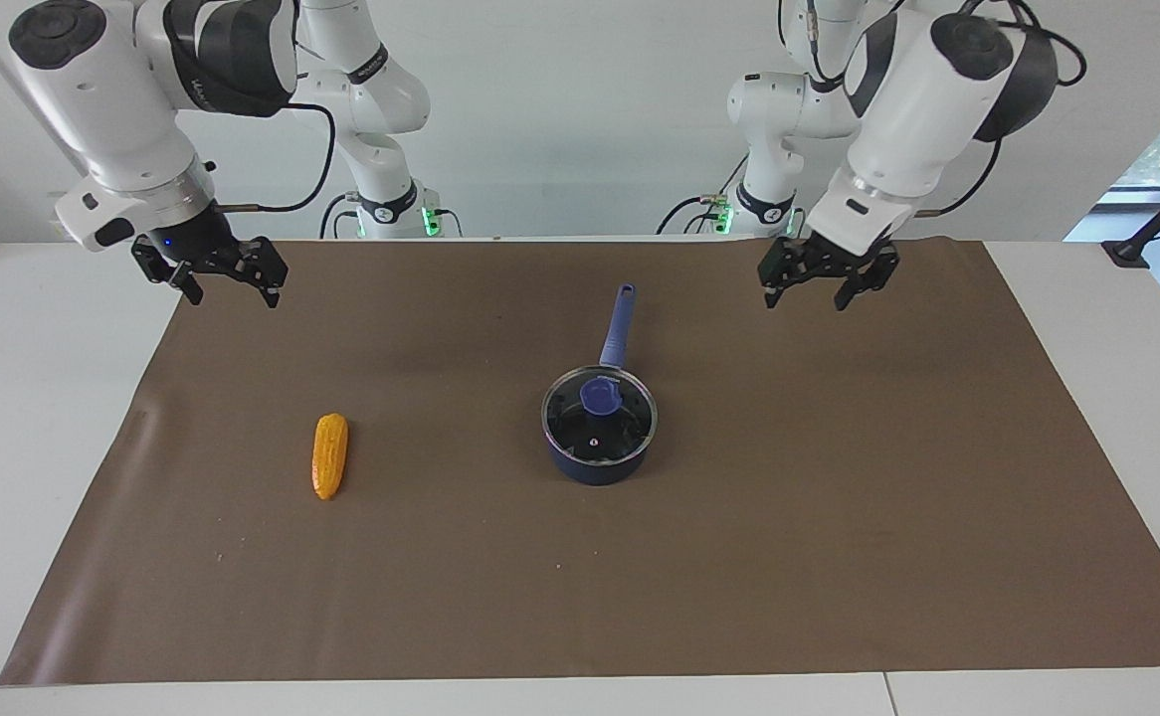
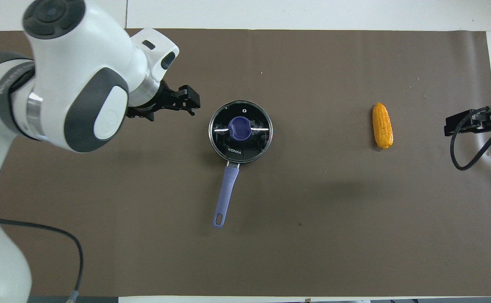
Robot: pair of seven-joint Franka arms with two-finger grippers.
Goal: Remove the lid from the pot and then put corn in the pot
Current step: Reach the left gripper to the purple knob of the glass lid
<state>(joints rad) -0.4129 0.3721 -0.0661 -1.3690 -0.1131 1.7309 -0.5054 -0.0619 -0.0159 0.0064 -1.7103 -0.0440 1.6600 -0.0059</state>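
Observation:
My left gripper is too small to fit its fingers around the lid's glass disc point(image 2: 254, 146), so next it needs to grab the lid by its narrow blue knob point(image 2: 239, 128).
The dark blue pot point(image 1: 595, 459) stands near the middle of the brown mat, its light blue handle point(image 1: 618, 328) pointing toward the robots. The glass lid point(image 1: 580, 433) with a blue knob point(image 1: 600, 396) sits shut on the pot; it also shows in the overhead view point(image 2: 245, 147). The orange-yellow corn point(image 1: 329, 455) lies on the mat toward the right arm's end, seen from overhead too point(image 2: 382, 125). My left gripper point(image 1: 807, 288) is open and empty, raised over the mat toward the left arm's end from the pot. My right gripper point(image 1: 232, 281) is open and empty, over the right arm's end of the mat.
A brown mat point(image 1: 839, 517) covers most of the white table point(image 1: 33, 398). Nothing else lies on it. Cables hang from both arms.

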